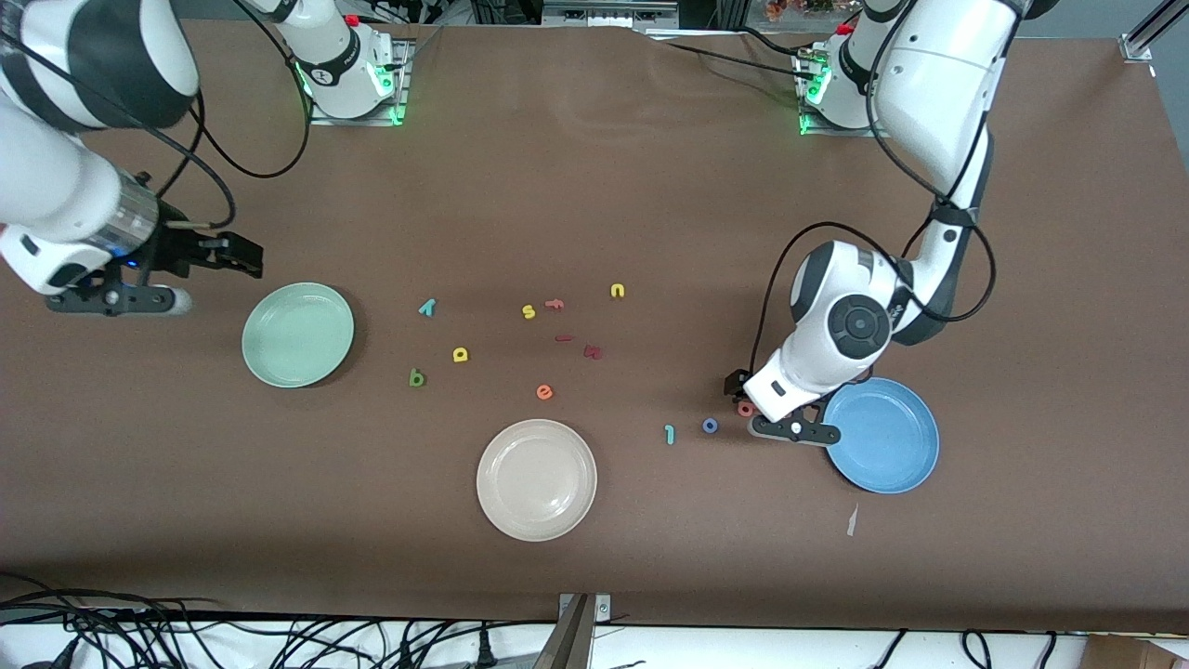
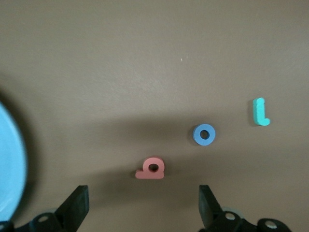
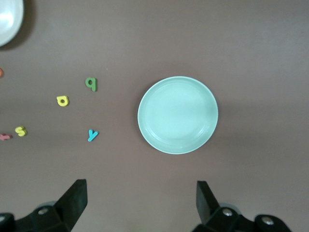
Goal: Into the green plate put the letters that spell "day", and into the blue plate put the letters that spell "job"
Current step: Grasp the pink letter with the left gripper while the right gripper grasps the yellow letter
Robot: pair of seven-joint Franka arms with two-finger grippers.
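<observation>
Next, my left gripper grabs the pinkish-red "b" by the two ends of its straight stem to put it into the blue plate (image 1: 882, 437).
The pinkish-red "b" (image 2: 152, 168) lies flat on the table next to the blue plate (image 1: 882, 437), with the blue ring "o" (image 2: 204, 135) and the teal "j" (image 2: 260, 112) in a row beside it. My left gripper (image 2: 143, 205) hangs low over the "b", open and empty, the letter just ahead of its fingers. The teal "y" (image 1: 427, 308), yellow "a" (image 1: 460, 354) and dark green "q" (image 1: 417, 377) lie beside the empty green plate (image 1: 297, 334). My right gripper (image 3: 140, 203) is open and empty, above the table at the green plate's edge.
A cream-white plate (image 1: 536, 479) sits nearer the front camera, mid-table. Other loose letters lie in the middle: a yellow "s" (image 1: 528, 312), a yellow "n" (image 1: 617, 291), an orange "e" (image 1: 544, 392), a pink one (image 1: 555, 303) and dark red ones (image 1: 593, 352).
</observation>
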